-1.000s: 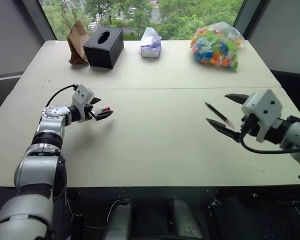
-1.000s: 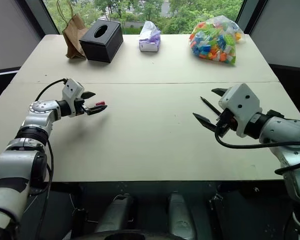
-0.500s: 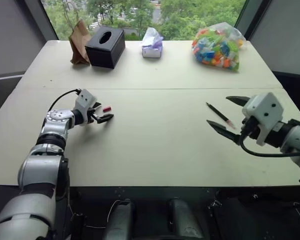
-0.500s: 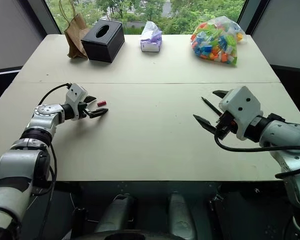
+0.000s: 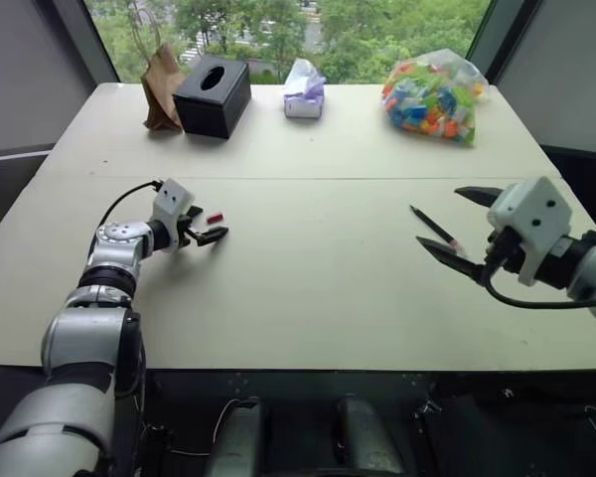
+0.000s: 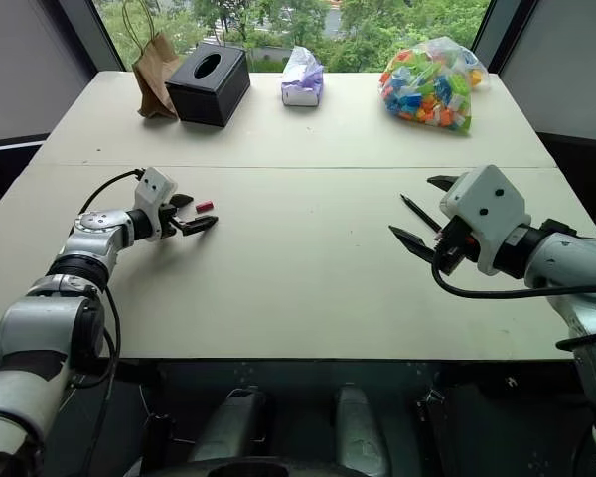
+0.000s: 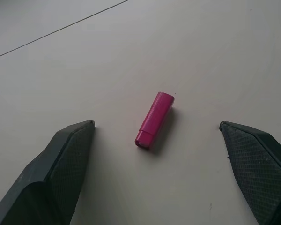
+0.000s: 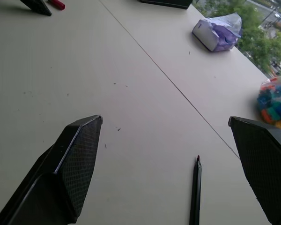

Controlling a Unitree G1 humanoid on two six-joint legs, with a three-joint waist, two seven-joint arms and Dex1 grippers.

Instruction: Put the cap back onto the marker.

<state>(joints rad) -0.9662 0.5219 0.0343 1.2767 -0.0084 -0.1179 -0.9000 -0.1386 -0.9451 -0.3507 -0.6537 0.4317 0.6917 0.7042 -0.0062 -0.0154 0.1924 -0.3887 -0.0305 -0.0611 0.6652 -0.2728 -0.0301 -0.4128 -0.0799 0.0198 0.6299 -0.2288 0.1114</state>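
Observation:
My left gripper's fingers reach the table on either side of the pink cap [image 5: 215, 217] [image 7: 154, 120], so it is time to close now, and closing would catch the cap.
The cap [image 7: 154, 120], a small pink-red tube, lies flat on the pale table [image 5: 308, 288] at the left. My left gripper [image 5: 207, 225] hangs low over the table, open, with one finger on either side of the cap and touching nothing. The marker [image 5: 435, 227], a thin black stick with a reddish end, lies on the table at the right. In the right wrist view the marker [image 8: 195, 192] lies below and between the wide-spread fingers. My right gripper [image 6: 411, 206] hovers above it, open and empty.
Along the far edge stand a brown paper bag [image 5: 161, 87], a black tissue box [image 5: 211, 93], a white and purple tissue pack [image 5: 305, 87] and a clear bag of colourful blocks [image 5: 432, 94]. A seam [image 5: 318, 179] runs across the table.
My left gripper has sunk a little toward the table, closer around the cap. The right gripper has kept still. The head views have shifted slightly.

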